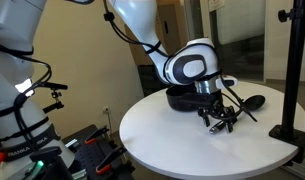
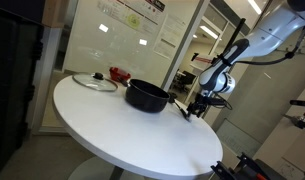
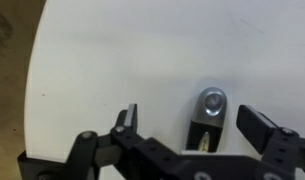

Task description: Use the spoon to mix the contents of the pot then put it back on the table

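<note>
My fingers have little more than the rounded end of the spoon handle between them, so it isn't time to close yet. My gripper needs to move farther from the end of the handle first, then close on the handle.
The black spoon (image 1: 250,103) lies on the white table (image 1: 172,140), just to one side of the black pot (image 1: 182,97). My gripper (image 1: 220,122) hangs low over the spoon's handle. In the wrist view the gripper (image 3: 192,120) is open, and the rounded end of the spoon's handle (image 3: 210,105) lies flat on the table (image 3: 112,60) between the two fingers, nearer the right one and touching neither. The pot (image 2: 147,96) stands a little behind the gripper (image 2: 197,107). What the pot holds does not show.
A glass pot lid (image 2: 94,82) and a small red bowl (image 2: 119,73) sit on the far side of the table beyond the pot. A black stand pole (image 1: 295,70) rises at the table's edge near the spoon.
</note>
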